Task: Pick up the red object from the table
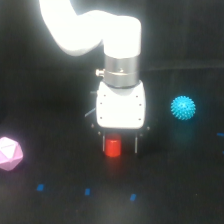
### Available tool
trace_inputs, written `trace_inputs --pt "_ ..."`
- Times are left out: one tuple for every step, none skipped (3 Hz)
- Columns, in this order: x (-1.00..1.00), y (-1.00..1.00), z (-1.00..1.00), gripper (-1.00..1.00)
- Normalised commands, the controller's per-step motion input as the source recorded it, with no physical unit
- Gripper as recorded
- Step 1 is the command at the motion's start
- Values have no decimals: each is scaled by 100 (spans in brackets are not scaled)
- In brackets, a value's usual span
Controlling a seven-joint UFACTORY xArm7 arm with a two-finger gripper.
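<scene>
I will next grab the red object's round side (112, 147) with my gripper, and that way I will pick up the red object.
The red object (113, 147), a small stubby red cylinder, stands on the black table (60, 205) near the middle of the exterior view. My gripper (119, 146) hangs straight down over it from the white arm. Its two thin dark fingers straddle the red object. The left finger is close against it, and a gap shows between it and the right finger (136, 144). The gripper is open. The white gripper body doesn't hide the top of the red object.
A cyan spiky ball (183, 108) lies to the exterior view's right of the gripper. A pink polyhedron (9, 153) sits at the exterior view's left edge. Small blue marks (87, 191) dot the table in front.
</scene>
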Motion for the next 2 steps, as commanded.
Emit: trace_inputs --pt "26 0 34 -68" --pt "11 15 80 -100"
